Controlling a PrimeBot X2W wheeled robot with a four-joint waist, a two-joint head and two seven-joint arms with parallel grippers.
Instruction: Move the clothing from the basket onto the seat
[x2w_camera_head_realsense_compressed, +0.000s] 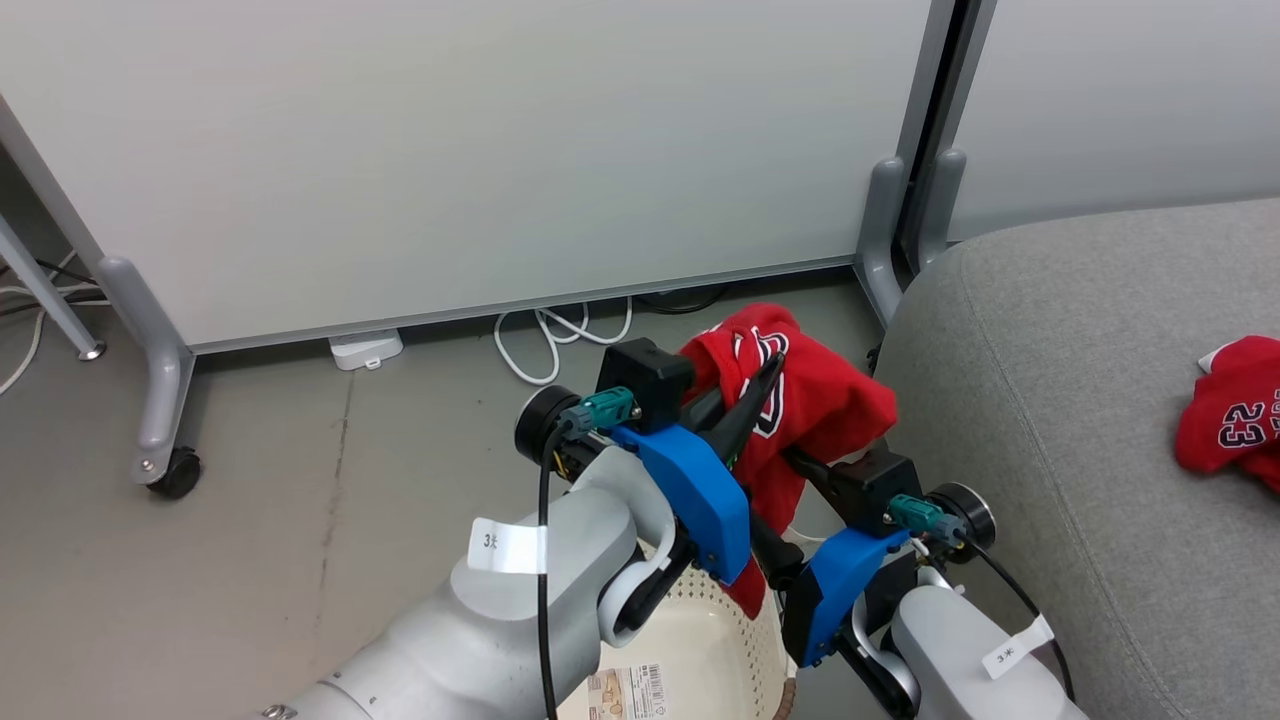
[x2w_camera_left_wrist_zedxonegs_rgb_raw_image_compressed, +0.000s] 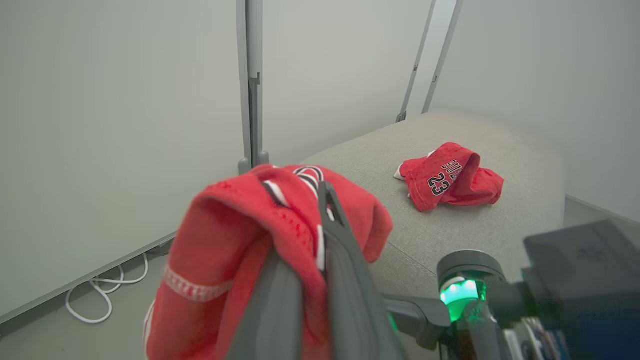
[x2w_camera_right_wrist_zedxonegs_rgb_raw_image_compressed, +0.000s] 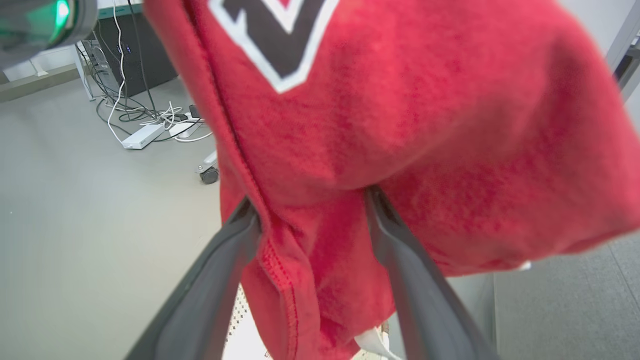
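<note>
The jersey is held at its upper fold by my left gripper, and the cloth beneath hangs slack. My right gripper should grab the jersey by its bottom fold (x2w_camera_head_realsense_compressed: 782, 498) (x2w_camera_right_wrist_zedxonegs_rgb_raw_image_compressed: 318, 231) next.
A red jersey (x2w_camera_head_realsense_compressed: 820, 400) hangs in the air above the basket (x2w_camera_head_realsense_compressed: 700, 640), just left of the grey seat (x2w_camera_head_realsense_compressed: 1050, 400). My left gripper (x2w_camera_head_realsense_compressed: 765, 385) is shut on its upper fold; in the left wrist view the fingers (x2w_camera_left_wrist_zedxonegs_rgb_raw_image_compressed: 345, 250) pinch the cloth (x2w_camera_left_wrist_zedxonegs_rgb_raw_image_compressed: 225, 240). My right gripper (x2w_camera_head_realsense_compressed: 805, 462) reaches under the same jersey from the right. Its fingers (x2w_camera_right_wrist_zedxonegs_rgb_raw_image_compressed: 400, 250) stand wide apart, open, with the cloth (x2w_camera_right_wrist_zedxonegs_rgb_raw_image_compressed: 400, 125) draped over them and hiding their tips. A second red jersey (x2w_camera_head_realsense_compressed: 1235, 415) marked 23 lies crumpled on the seat (x2w_camera_left_wrist_zedxonegs_rgb_raw_image_compressed: 500, 230), also seen as a jersey (x2w_camera_left_wrist_zedxonegs_rgb_raw_image_compressed: 450, 177) in the left wrist view.
White partition panels on grey feet with a caster (x2w_camera_head_realsense_compressed: 175, 470) stand behind. White cables (x2w_camera_head_realsense_compressed: 545, 345) and a power block (x2w_camera_head_realsense_compressed: 365, 348) lie on the grey floor at their base. The seat's rounded edge (x2w_camera_head_realsense_compressed: 900, 330) is close to my right arm.
</note>
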